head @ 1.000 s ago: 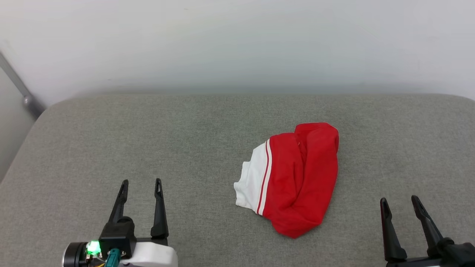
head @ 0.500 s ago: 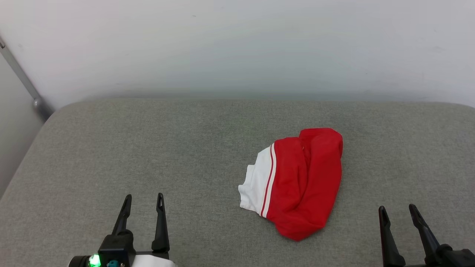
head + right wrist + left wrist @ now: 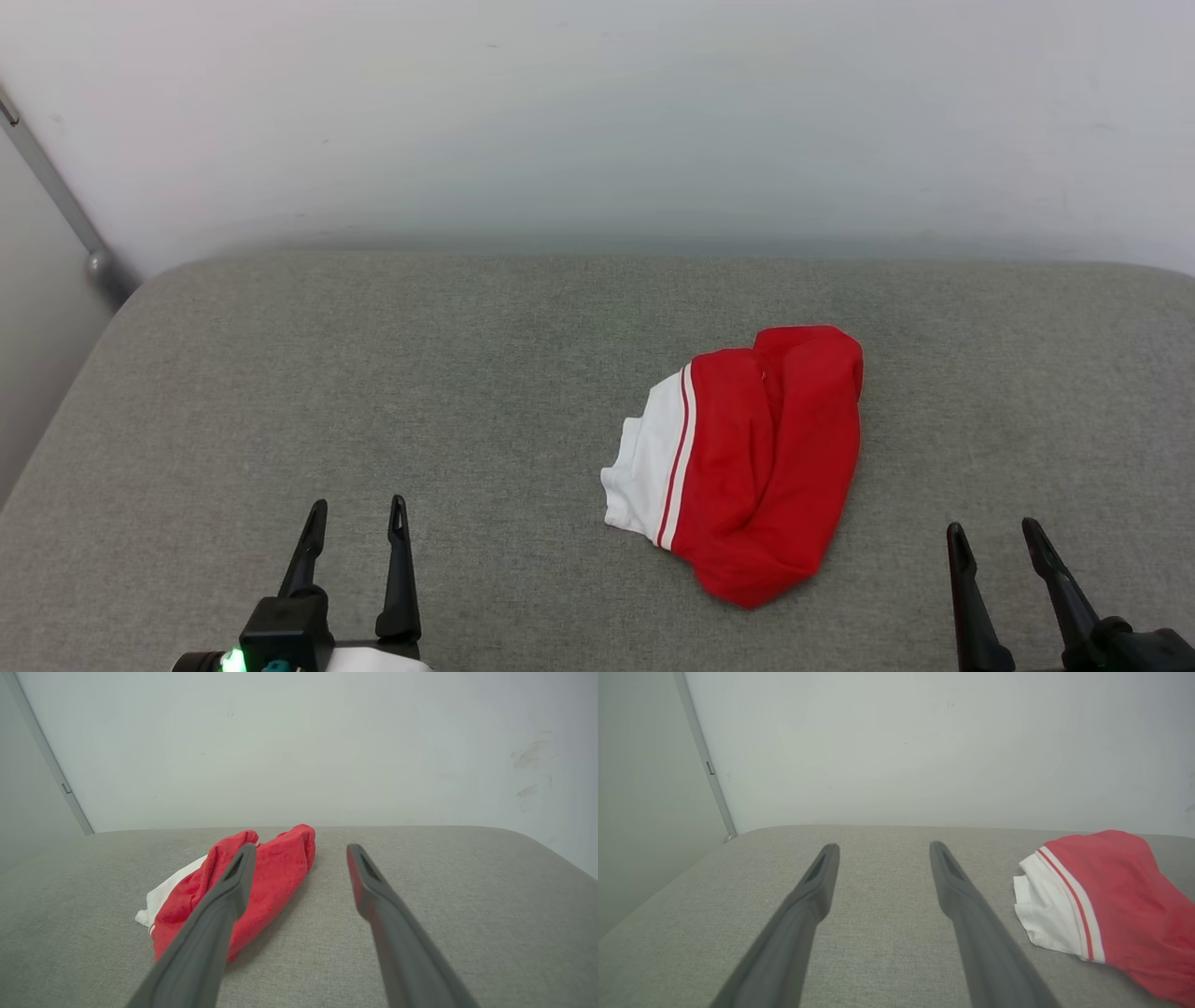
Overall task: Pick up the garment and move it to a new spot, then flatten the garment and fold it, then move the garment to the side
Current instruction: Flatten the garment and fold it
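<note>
The red body (image 3: 773, 465) is in a thick heap, but the white sleeve edge sticks out loose, so my left gripper will pinch the garment there.
The garment (image 3: 756, 457) is a red jersey bunched into a heap, with a white sleeve and red-and-white trim on its left side. It lies on the grey cushioned surface (image 3: 373, 373), right of centre. In the left wrist view the garment (image 3: 1106, 905) sits to the right of my fingers. The right wrist view has the garment (image 3: 275, 877) ahead and left, partly behind one finger. My left gripper (image 3: 357, 511) is open near the front edge, well left of the garment. At the lower right my right gripper (image 3: 991, 534) is open too, with nothing between its fingers.
A pale wall (image 3: 597, 121) rises behind the surface. A grey metal bar (image 3: 65, 210) slants down the wall at the far left. The surface's left edge (image 3: 56, 411) drops off beside it.
The whole head picture has shifted a little down and right, so the camera moved. Both grippers sit lower in that view. The garment lies as before.
</note>
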Robot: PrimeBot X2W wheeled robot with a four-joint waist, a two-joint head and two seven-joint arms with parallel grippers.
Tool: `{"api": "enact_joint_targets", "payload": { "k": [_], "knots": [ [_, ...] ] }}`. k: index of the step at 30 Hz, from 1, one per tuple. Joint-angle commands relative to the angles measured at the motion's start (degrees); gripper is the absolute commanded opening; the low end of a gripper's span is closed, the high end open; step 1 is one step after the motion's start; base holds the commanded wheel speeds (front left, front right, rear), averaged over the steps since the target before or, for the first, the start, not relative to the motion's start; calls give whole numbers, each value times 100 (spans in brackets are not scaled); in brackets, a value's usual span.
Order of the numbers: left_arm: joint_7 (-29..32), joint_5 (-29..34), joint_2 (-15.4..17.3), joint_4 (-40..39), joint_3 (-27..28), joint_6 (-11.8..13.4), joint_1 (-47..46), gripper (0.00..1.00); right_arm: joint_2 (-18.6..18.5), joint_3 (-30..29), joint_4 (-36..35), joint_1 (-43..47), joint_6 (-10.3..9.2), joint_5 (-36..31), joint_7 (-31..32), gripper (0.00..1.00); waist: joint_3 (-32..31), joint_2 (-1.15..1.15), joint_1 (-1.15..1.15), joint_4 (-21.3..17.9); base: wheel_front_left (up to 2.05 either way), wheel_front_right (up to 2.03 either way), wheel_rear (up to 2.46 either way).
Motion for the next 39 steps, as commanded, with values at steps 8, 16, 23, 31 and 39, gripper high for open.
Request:
{"api": "enact_joint_targets", "payload": {
  "k": [8, 16, 23, 31, 39],
  "knots": [
    [-15, 101, -96, 47, 122, -134, 79, 100, 10, 0, 2, 50, -4, 28, -12, 100, -7, 0, 0, -9, 0, 0, 0],
    [-16, 153, -130, 149, 214, -252, -154, 100, 10, 5, -23, 17, -4, 8, -12, 100, 16, 0, 0, -22, 0, 0, 0],
    [-15, 268, 184, 498, 279, -648, -1026, 100, 10, 50, -44, -108, -4, -58, -12, 100, 133, 0, 0, -117, 0, 0, 0],
    [505, 221, 631, 1377, -83, -1152, -2814, 100, 10, 41, -80, -226, -4, -65, -12, 100, 400, 0, 0, -238, 0, 0, 0],
    [2210, -433, 956, 2034, -1405, -1285, -4686, 100, 9, 83, -95, -553, -4, -84, -12, 100, 899, 0, 0, -437, 0, 0, 0]
  ]
}}
